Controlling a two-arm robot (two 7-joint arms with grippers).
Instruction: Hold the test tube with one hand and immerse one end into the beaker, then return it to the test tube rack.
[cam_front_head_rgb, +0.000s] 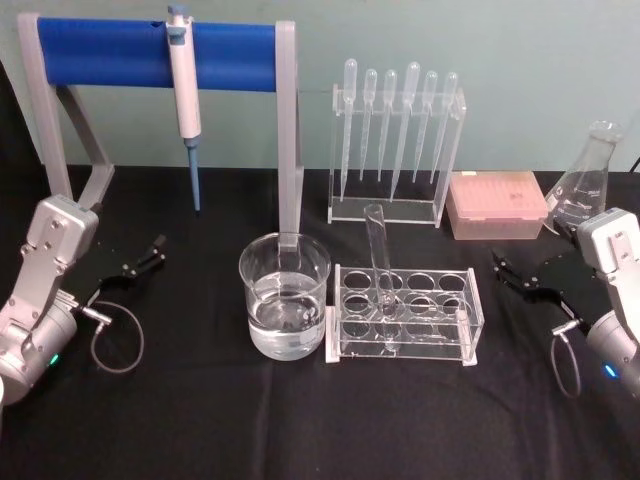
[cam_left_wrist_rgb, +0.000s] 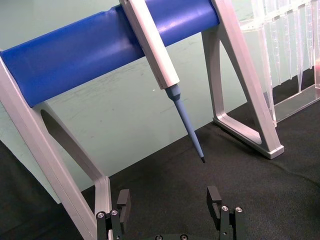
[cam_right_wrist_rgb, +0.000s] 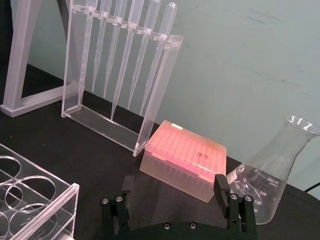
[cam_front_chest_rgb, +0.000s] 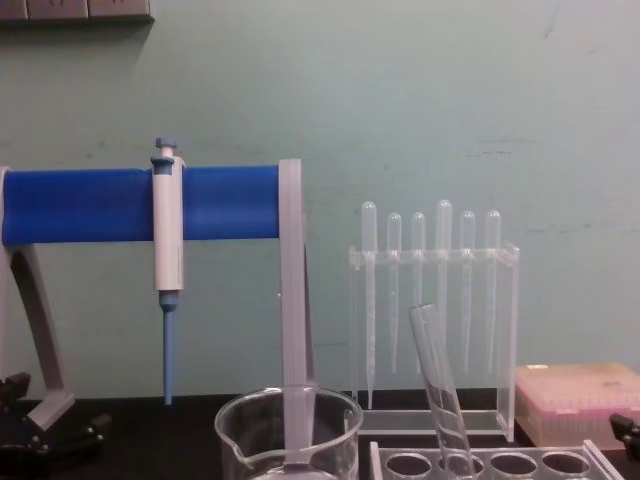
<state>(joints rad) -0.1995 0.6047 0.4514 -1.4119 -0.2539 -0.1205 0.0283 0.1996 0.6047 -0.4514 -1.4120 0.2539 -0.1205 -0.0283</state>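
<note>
The lower end of the test tube has to stay free to dip into the beaker (cam_front_chest_rgb: 290, 440), so the robot's right hand should next grab the tube by its open upper end (cam_front_chest_rgb: 427, 330).
The test tube (cam_front_head_rgb: 379, 262) is clear glass and leans in a front hole of the clear holed rack (cam_front_head_rgb: 405, 318) at the table's middle; the chest view shows the test tube (cam_front_chest_rgb: 440, 390) tilting left above the rack (cam_front_chest_rgb: 500, 463). Just left of the rack stands the beaker (cam_front_head_rgb: 284, 296), partly filled with clear liquid, its rim (cam_front_chest_rgb: 288, 405) low in the chest view. My left gripper (cam_front_head_rgb: 140, 262) rests open at the left, well away from the beaker, and its fingers (cam_left_wrist_rgb: 122, 200) hold nothing. At the right, my right gripper (cam_front_head_rgb: 508, 272) is open and empty, its fingers (cam_right_wrist_rgb: 221, 186) apart.
A blue-barred stand (cam_front_head_rgb: 155, 55) with a hanging pipettor (cam_front_head_rgb: 184, 90) rises at the back left, its post just behind the beaker. A pipette rack (cam_front_head_rgb: 395, 140), a pink tip box (cam_front_head_rgb: 495, 205) and a conical flask (cam_front_head_rgb: 590, 180) line the back right.
</note>
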